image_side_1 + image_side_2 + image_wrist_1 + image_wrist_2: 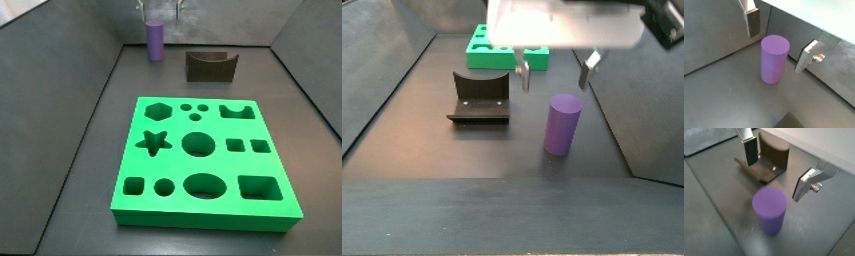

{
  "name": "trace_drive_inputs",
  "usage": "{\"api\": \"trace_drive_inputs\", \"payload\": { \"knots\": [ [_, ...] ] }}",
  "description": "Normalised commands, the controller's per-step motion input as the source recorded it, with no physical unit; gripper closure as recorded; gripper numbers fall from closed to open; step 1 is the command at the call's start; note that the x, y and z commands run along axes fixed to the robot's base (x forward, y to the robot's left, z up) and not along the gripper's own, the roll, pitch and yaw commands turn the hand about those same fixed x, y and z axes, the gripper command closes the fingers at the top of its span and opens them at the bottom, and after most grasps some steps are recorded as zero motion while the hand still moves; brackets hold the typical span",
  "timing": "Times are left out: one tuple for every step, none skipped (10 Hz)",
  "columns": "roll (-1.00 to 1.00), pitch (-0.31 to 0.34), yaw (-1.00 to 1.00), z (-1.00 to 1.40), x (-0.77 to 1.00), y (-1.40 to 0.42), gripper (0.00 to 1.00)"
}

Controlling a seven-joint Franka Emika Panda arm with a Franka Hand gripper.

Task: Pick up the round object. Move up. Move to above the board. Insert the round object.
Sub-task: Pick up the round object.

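My gripper grabs the purple cylinder (773, 61) by its upper end (775, 46) next, to insert the round object into the board.
The round object is a tall purple cylinder (773, 61) standing upright on the dark floor, seen in both wrist views (769, 212) and both side views (155, 40) (563, 125). My gripper (780, 39) is open and empty. It hangs just above the cylinder's flat top, one finger (753, 22) to each side and clear of it. It also shows in a wrist view (777, 169) and in both side views (160, 10) (556, 72). The green board (201, 205) with cut-out holes lies flat away from the cylinder; only its end (480, 42) shows behind the gripper.
The dark fixture (210, 66) stands beside the cylinder, between it and the board, also seen in a wrist view (767, 165) and a side view (480, 98). Grey walls (80, 60) enclose the floor; the cylinder stands near a back wall.
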Motion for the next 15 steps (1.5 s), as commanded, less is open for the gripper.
{"api": "trace_drive_inputs", "payload": {
  "knots": [
    [0.0,-0.19,0.22,-0.57,-0.05,0.4,0.0],
    [0.03,-0.204,0.23,-0.62,-0.13,0.37,0.0],
    [0.0,-0.134,0.18,-0.42,0.0,0.3,0.0],
    [0.01,0.0,0.0,0.0,0.0,0.0,0.0],
    [0.01,0.0,0.0,0.0,-0.02,0.0,0.0],
    [0.0,0.0,0.0,0.0,0.0,0.0,0.0],
    [0.0,0.0,0.0,0.0,0.0,0.0,1.0],
    [0.0,0.0,0.0,0.0,0.0,0.0,1.0],
    [0.0,0.0,0.0,0.0,0.0,0.0,1.0],
    [0.0,0.0,0.0,0.0,0.0,0.0,1.0],
    [0.0,0.0,0.0,0.0,0.0,0.0,1.0],
    [0.0,0.0,0.0,0.0,0.0,0.0,1.0],
    [0.0,0.0,0.0,0.0,0.0,0.0,1.0],
    [0.0,0.0,0.0,0.0,0.0,0.0,1.0],
    [0.0,0.0,0.0,0.0,0.0,0.0,1.0]
  ]
}}
